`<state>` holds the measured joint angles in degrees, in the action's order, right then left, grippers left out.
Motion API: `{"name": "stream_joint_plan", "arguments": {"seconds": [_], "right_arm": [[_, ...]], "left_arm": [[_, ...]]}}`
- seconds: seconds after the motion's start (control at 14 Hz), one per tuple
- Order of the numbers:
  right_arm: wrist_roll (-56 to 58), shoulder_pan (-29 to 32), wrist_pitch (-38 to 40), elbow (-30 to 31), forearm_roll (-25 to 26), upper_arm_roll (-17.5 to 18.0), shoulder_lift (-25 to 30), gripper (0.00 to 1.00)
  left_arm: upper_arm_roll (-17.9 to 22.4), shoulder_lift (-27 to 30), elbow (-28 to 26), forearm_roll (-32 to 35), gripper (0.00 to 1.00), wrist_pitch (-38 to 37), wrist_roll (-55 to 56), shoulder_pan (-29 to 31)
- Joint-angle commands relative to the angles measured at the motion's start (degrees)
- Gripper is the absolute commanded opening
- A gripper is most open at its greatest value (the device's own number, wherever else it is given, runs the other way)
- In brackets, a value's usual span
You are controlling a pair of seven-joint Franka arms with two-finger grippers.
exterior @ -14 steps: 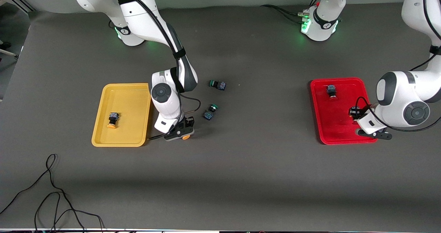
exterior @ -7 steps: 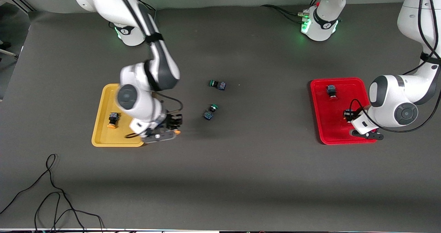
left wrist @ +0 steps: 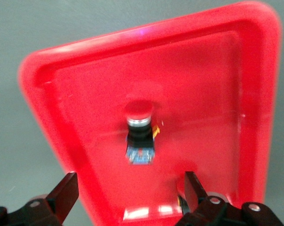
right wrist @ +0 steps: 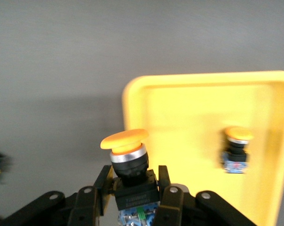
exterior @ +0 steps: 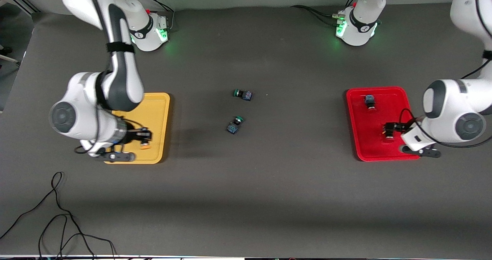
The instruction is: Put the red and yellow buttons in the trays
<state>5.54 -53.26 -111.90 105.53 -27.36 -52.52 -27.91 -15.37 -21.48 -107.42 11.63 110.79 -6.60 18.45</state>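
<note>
The yellow button [exterior: 145, 145] [right wrist: 129, 157] hangs above the yellow tray's bottom and would fall if I opened now, so my right gripper should first lower the button farther in.
My right gripper [exterior: 140, 137] [right wrist: 134, 174] is shut on a yellow button [exterior: 145, 145] [right wrist: 128, 150] by its black body, cap outward, over the yellow tray [exterior: 157, 110] [right wrist: 179, 108]. A second yellow button [right wrist: 236, 150] lies in that tray; the arm hides it in the front view. My left gripper [exterior: 391, 129] [left wrist: 130, 181] is open and empty, low over the red tray [exterior: 399, 94] [left wrist: 212, 94]. One red button [exterior: 369, 101] [left wrist: 139, 136] lies in the red tray. Another red button [exterior: 389, 137] sits right beside the left gripper's fingers.
Two green-capped switches [exterior: 243, 94] [exterior: 233, 125] lie on the grey table between the trays. A loose black cable [exterior: 57, 214] lies near the table's front edge at the right arm's end.
My right arm has swung with the yellow button from the table beside the yellow tray to over that tray. My left gripper has shifted slightly over the red tray, and a red cap now shows beside it.
</note>
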Motion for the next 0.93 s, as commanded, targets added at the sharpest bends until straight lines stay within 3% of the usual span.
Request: {"name": "stream_joint_plan", "arguments": {"seconds": [0.0,0.21,0.36,0.43,0.5,0.57,0.79,0.86], "right_arm": [[2.7,-0.8,-8.7,8.9,-0.8,-0.7,0.0,0.13],[11.3,-1.3,-14.7,15.7,-10.6,0.0,-3.5,0.13],[11.9,-1.3,-14.8,15.8,-11.5,0.0,-5.7,0.13],[11.7,-1.3,-14.6,15.7,-11.5,0.0,-5.8,0.23],[11.4,-1.2,-14.1,15.5,-11.6,0.0,-5.8,0.87],[11.1,-1.1,-13.4,15.2,-11.5,0.0,-5.4,1.0],[9.7,-0.9,-7.7,10.9,-10.9,-1.2,-4.3,1.0],[9.2,-1.5,-5.4,9.1,-10.3,-3.2,-3.6,1.0]], "left_arm": [[0.3,5.7,6.8,-0.4,1.0,-11.1,0.5,-3.7],[0.3,14.3,7.8,-0.4,1.0,-16.1,3.1,-6.8],[0.2,19.0,7.8,-2.6,1.0,-16.1,3.5,-6.8],[0.3,19.9,8.4,-4.2,1.0,-15.6,3.3,-6.8],[0.3,19.4,11.4,-4.3,1.0,-16.6,3.2,-6.9],[0.3,18.5,13.3,-4.3,1.0,-16.9,3.1,-7.0],[0.3,16.6,16.5,-4.2,1.0,-17.0,3.5,-7.1],[0.3,16.4,16.5,-4.7,1.0,-17.0,3.9,-6.4]]}}
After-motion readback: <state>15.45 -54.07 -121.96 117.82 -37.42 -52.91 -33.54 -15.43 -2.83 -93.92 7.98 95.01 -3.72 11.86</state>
